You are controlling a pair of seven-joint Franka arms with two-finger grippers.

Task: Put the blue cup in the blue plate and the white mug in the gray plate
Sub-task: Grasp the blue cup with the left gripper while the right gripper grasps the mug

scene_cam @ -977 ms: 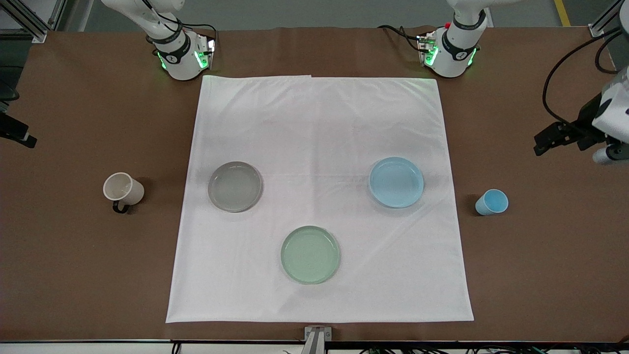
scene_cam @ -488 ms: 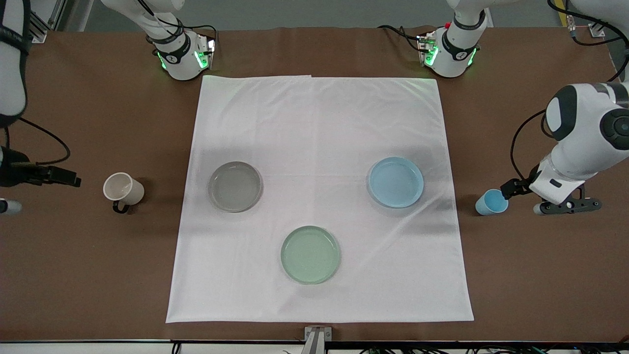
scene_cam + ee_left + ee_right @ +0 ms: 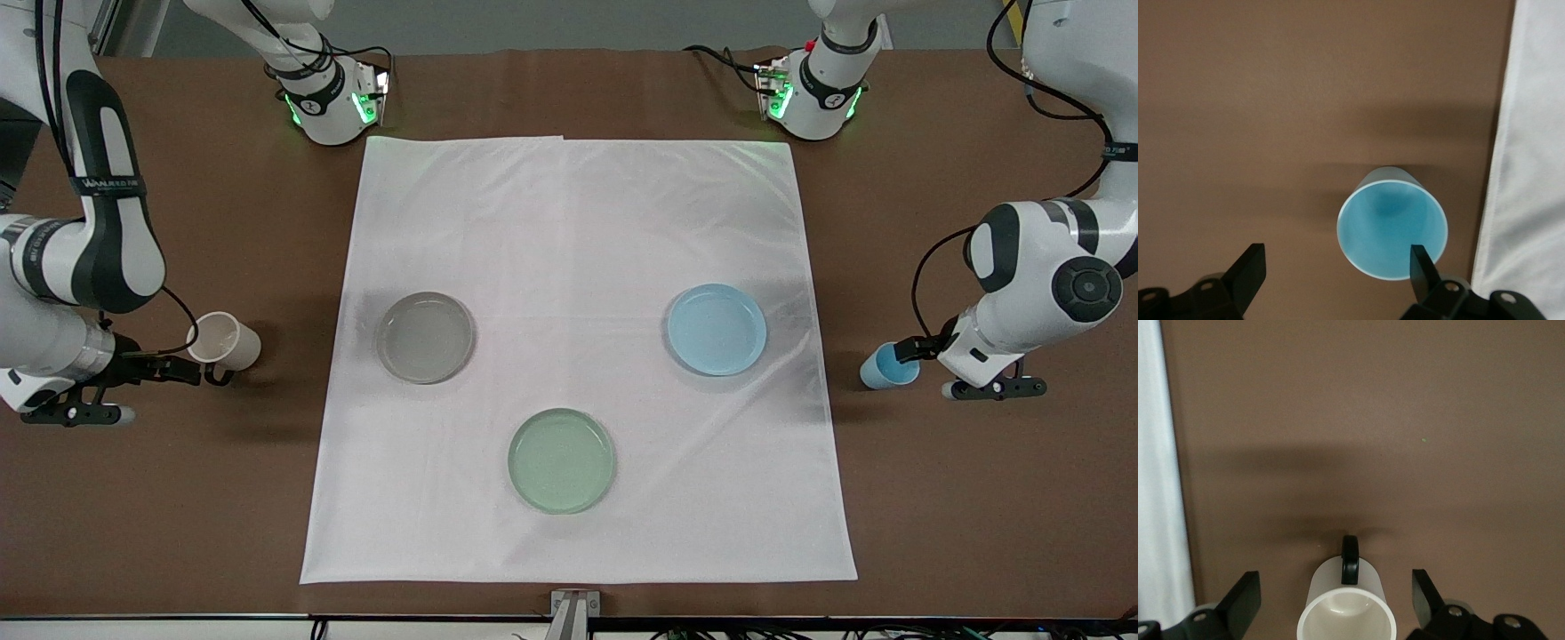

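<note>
Next, my right gripper will grab the white mug by its dark handle [image 3: 1350,560] to place it in the gray plate.
The white mug [image 3: 222,340], with a dark handle, stands on the brown table toward the right arm's end. My right gripper [image 3: 185,368] is open and low beside it. In the right wrist view the mug [image 3: 1346,607] sits between the open fingertips [image 3: 1245,600]. The blue cup [image 3: 883,369] stands on the table toward the left arm's end. My left gripper [image 3: 909,350] is open at it. In the left wrist view the cup [image 3: 1391,230] lies close to one finger [image 3: 1421,265]. The gray plate [image 3: 425,337] and the blue plate [image 3: 717,329] rest empty on the white cloth.
A pale green plate [image 3: 561,460] lies on the white cloth [image 3: 578,222], nearer the front camera than the other two plates. The cloth's edge shows in both wrist views [image 3: 1531,167] [image 3: 1158,487]. Both arm bases stand along the table's top edge.
Both arms have swung in and come down: the right gripper has reached the white mug, and the left gripper has closed in on the blue cup. Cups and plates have not moved.
</note>
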